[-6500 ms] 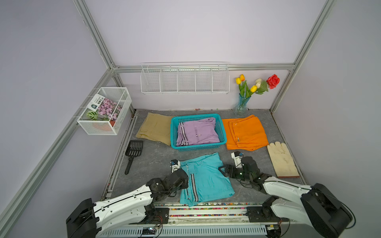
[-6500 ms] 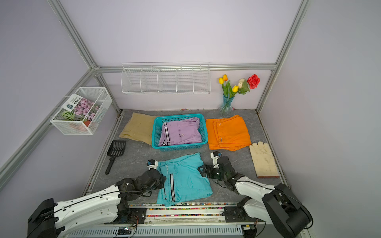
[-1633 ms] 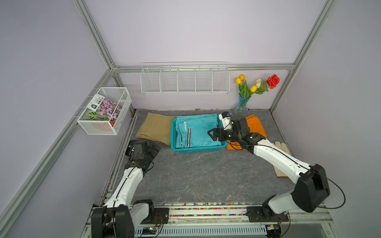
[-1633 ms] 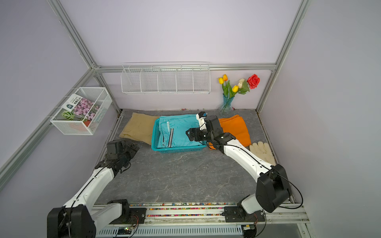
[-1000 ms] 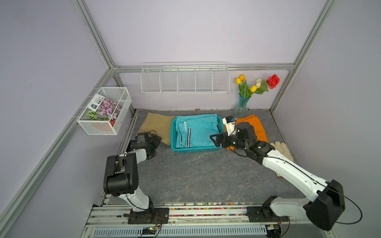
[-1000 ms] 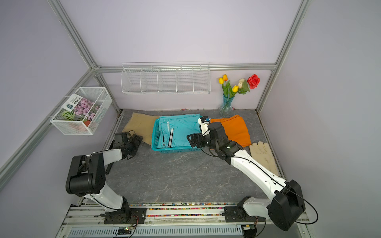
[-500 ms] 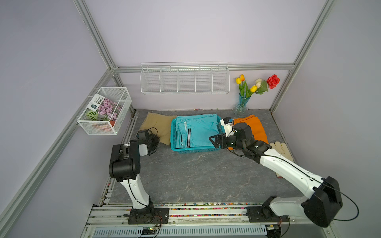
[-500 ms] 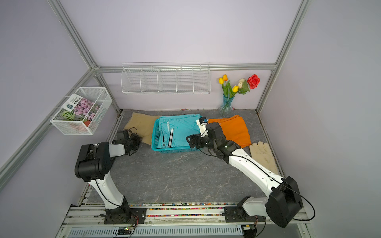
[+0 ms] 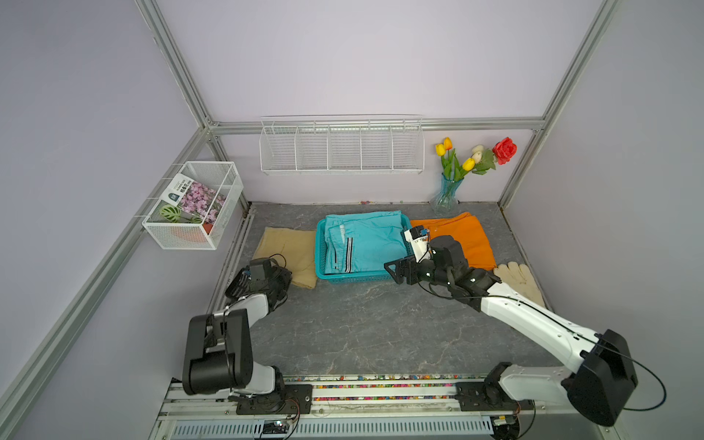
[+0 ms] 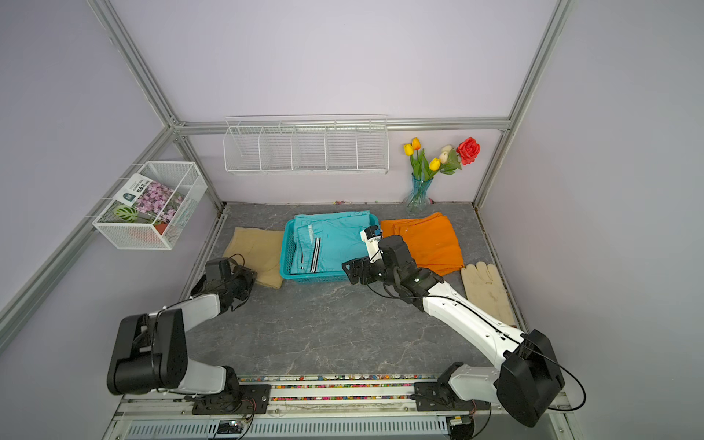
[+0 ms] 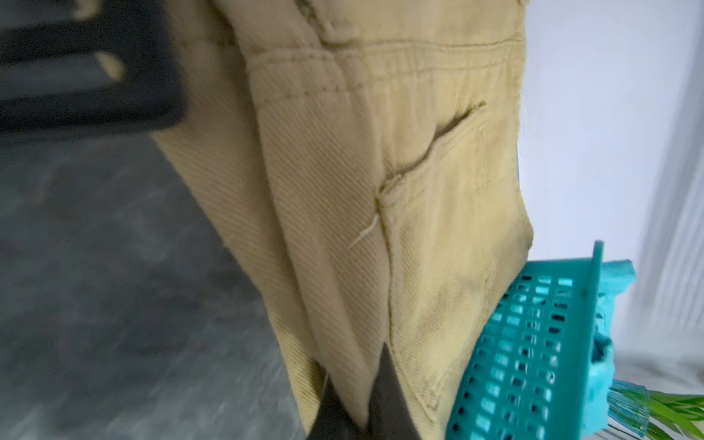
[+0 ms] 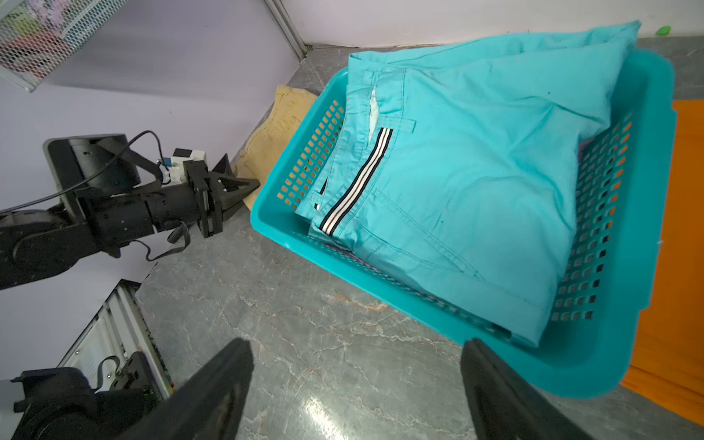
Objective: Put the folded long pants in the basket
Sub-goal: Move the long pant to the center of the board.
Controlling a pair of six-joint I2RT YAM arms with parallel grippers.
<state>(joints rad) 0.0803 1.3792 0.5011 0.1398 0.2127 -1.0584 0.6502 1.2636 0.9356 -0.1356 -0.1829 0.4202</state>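
My right gripper is to grab the side edge of the tan pants (image 9: 285, 247) facing the basket next, opposite my left gripper, to lay them in it still folded.
The teal basket (image 9: 350, 277) (image 10: 316, 278) stands mid-table at the back, and the turquoise striped pants (image 9: 373, 244) (image 12: 476, 171) lie on top inside it. Left of the basket the tan pants (image 9: 285, 247) (image 11: 343, 190) lie flat. My left gripper (image 9: 287, 276) (image 11: 356, 365) is shut on their near corner, with cloth pinched between the fingers. The orange pants (image 9: 461, 236) lie to the right of the basket. My right gripper (image 9: 396, 271) (image 12: 354, 343) hangs open and empty just in front of the basket's near right corner.
A cream glove (image 9: 520, 280) lies at the right edge. A glass vase of flowers (image 9: 445, 198) stands at the back right. White wire baskets hang on the back wall (image 9: 341, 144) and left wall (image 9: 194, 205). A black slotted scoop (image 11: 87, 68) lies beside the tan pants.
The turquoise pants went from the table front into the basket. My left gripper reached the tan pants and shut on their corner. My right gripper drew back a little from the basket, still open.
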